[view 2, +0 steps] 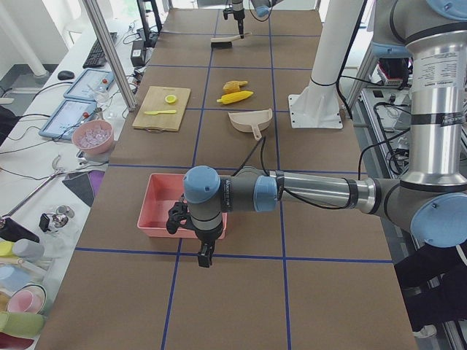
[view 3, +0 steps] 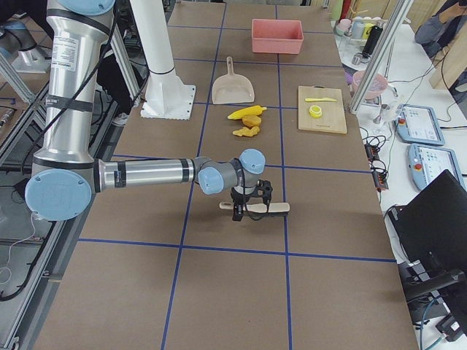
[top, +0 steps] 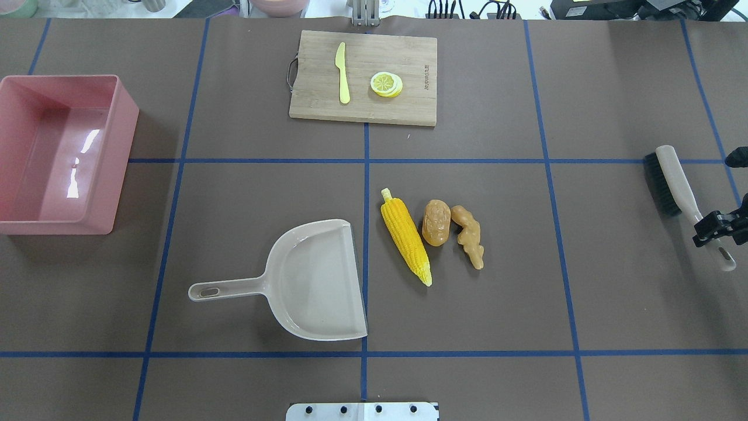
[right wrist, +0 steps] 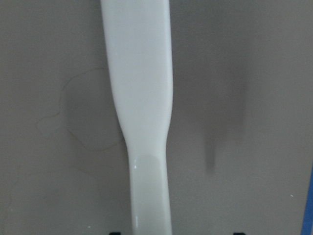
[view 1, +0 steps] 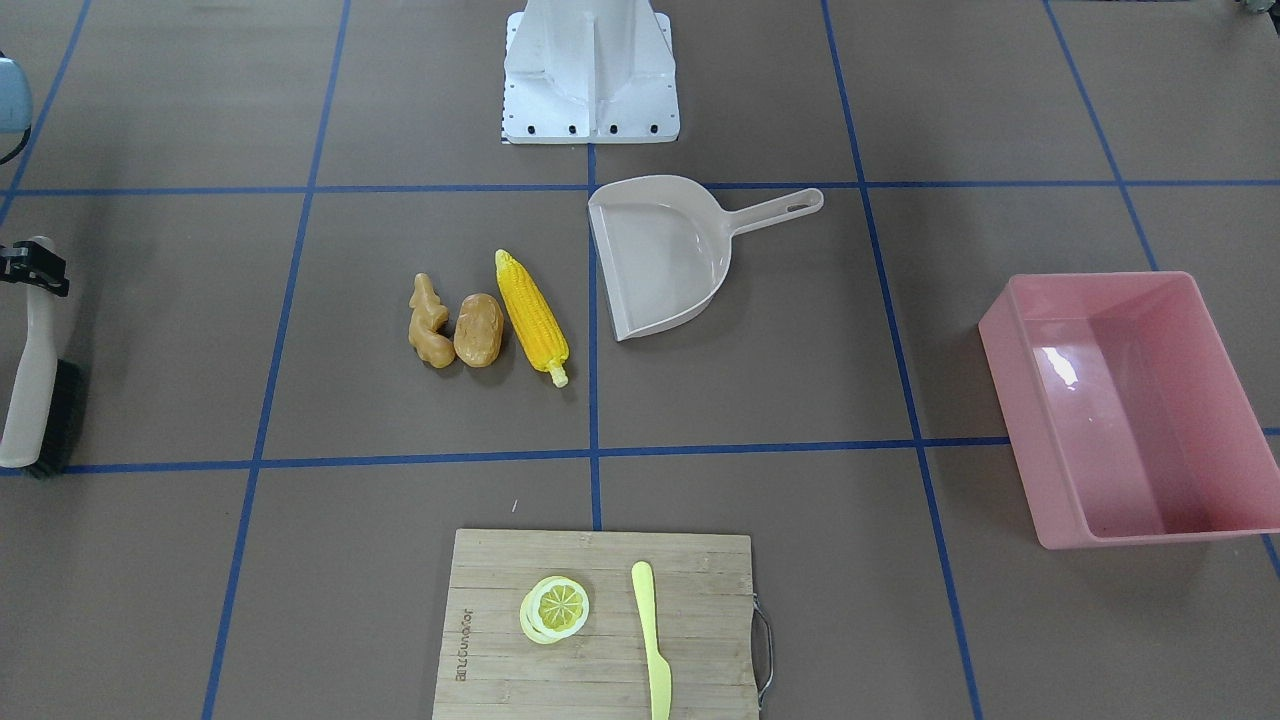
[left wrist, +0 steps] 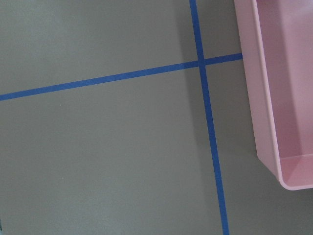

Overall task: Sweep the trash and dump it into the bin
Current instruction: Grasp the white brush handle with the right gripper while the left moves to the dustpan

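The right gripper grabs the brush by its white handle next, to sweep the trash into the dustpan.
The trash lies mid-table in a row: yellow corn cob, brown potato, tan ginger root. The pink bin stands empty at the robot's far left. My right gripper is at the far right, open, its fingers astride the white handle of a brush. My left gripper hangs beside the bin, pointing down; it is open.
A beige dustpan lies beside the corn, mouth toward it, handle toward the bin. A wooden cutting board at the far side carries a lemon slice and a pale yellow knife. The robot base is at centre.
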Robot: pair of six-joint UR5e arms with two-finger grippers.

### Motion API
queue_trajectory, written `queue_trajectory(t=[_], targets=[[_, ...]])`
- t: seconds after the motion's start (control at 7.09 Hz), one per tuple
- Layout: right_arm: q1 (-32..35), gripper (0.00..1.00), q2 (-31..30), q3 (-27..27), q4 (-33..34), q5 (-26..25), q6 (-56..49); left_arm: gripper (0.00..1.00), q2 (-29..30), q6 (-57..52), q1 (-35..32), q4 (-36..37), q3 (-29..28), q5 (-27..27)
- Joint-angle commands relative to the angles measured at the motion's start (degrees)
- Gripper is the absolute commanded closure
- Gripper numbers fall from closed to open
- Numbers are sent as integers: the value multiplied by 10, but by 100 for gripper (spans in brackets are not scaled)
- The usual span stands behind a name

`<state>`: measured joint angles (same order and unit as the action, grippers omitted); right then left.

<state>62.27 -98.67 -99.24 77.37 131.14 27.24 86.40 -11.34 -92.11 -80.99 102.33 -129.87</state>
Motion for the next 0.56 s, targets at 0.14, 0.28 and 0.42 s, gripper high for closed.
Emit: queue_trajectory(t=[0.14, 0.28, 0.42], targets=[[-2, 100, 2, 1, 5, 4, 1, 1, 37, 4, 30, 110, 112, 1], [-2, 100, 4, -2, 5, 8, 1, 0, 83, 3, 104, 156, 122, 8], [-1, 100, 5, -9, 6, 7, 1, 0, 154, 3, 155, 208, 120, 8]])
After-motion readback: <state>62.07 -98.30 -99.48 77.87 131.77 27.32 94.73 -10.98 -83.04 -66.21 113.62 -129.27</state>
